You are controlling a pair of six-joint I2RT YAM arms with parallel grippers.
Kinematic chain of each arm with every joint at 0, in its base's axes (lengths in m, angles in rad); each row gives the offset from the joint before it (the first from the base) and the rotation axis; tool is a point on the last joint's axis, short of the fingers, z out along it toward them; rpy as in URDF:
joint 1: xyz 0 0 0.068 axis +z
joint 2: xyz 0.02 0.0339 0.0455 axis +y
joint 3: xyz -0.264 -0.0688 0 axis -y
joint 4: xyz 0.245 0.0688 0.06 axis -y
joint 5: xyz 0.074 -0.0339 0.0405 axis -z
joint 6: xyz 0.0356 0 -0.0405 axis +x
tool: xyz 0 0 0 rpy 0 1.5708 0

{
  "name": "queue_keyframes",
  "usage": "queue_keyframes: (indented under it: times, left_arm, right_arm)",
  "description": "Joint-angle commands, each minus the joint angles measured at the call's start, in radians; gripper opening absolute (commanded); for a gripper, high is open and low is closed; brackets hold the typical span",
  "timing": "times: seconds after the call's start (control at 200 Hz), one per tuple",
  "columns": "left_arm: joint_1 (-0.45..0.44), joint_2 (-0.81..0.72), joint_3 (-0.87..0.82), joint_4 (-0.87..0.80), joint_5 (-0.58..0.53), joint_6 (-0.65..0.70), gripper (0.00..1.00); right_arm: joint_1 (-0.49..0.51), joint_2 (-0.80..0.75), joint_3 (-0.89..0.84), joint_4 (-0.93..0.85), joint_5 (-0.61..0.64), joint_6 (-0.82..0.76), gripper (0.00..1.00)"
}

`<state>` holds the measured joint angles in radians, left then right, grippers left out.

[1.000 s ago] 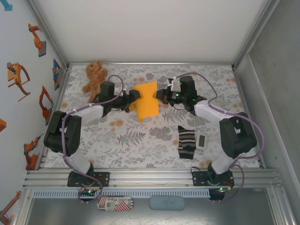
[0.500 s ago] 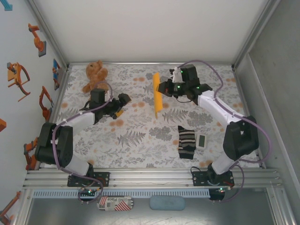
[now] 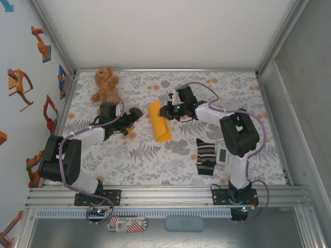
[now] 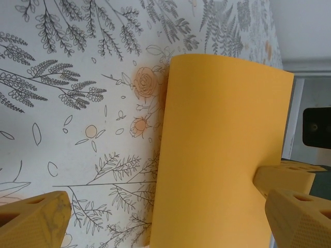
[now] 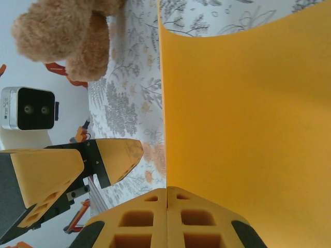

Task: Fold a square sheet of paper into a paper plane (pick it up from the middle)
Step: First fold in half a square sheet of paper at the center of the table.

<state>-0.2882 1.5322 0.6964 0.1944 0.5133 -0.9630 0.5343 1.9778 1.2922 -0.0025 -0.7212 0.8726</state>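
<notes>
The sheet's edge in my fingers bends up above the sheet's lower part (image 3: 164, 137), so I need to bring the sheet down flat before my right gripper lets go of it.
The square sheet of paper (image 3: 161, 128) is bright orange-yellow. It hangs bent and on edge over the middle of the table, its lower edge near the cloth. My right gripper (image 3: 165, 110) is shut on the sheet's edge; its fingertips (image 5: 166, 199) meet on the paper (image 5: 248, 119). My left gripper (image 3: 134, 115) stands open just left of the sheet and apart from it. In the left wrist view the paper (image 4: 217, 144) rises ahead of the open left gripper (image 4: 165, 219). The left fingers (image 5: 118, 154) appear beside the sheet. A paper plane is out of view.
A brown teddy bear (image 3: 105, 82) sits at the back left. A striped black-and-white sock (image 3: 206, 157) and a small white device (image 3: 222, 155) lie near the front right. The flowered tablecloth (image 3: 155, 160) covers the table, with walls on three sides.
My left gripper let go of the sheet, opened wide and drew back to the left. My right gripper swung the sheet up on edge, then brought it down and nearer.
</notes>
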Motion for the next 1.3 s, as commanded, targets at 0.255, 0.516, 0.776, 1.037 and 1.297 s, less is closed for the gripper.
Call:
queue_keyframes:
  times: [0.255, 0.516, 0.776, 1.037, 1.297]
  left_arm:
    - [-0.108, 0.144, 0.128, -0.014, 0.012, -0.016, 0.96]
    - [-0.166, 0.208, 0.218, -0.149, -0.055, 0.009, 0.86]
    - [-0.237, 0.247, 0.292, -0.289, -0.207, 0.028, 0.71]
    - [-0.254, 0.29, 0.334, -0.33, -0.271, 0.017, 0.56]
    - [-0.259, 0.326, 0.37, -0.325, -0.256, 0.024, 0.54]
  right_arm:
    - [-0.042, 0.059, -0.02, 0.014, -0.015, -0.033, 0.0]
    - [-0.042, 0.097, 0.028, -0.054, 0.018, -0.089, 0.0]
    - [-0.042, 0.113, 0.032, -0.047, 0.028, -0.085, 0.0]
    - [-0.042, 0.122, 0.03, -0.04, 0.019, -0.081, 0.0]
    - [-0.042, 0.121, 0.019, -0.034, 0.017, -0.081, 0.0]
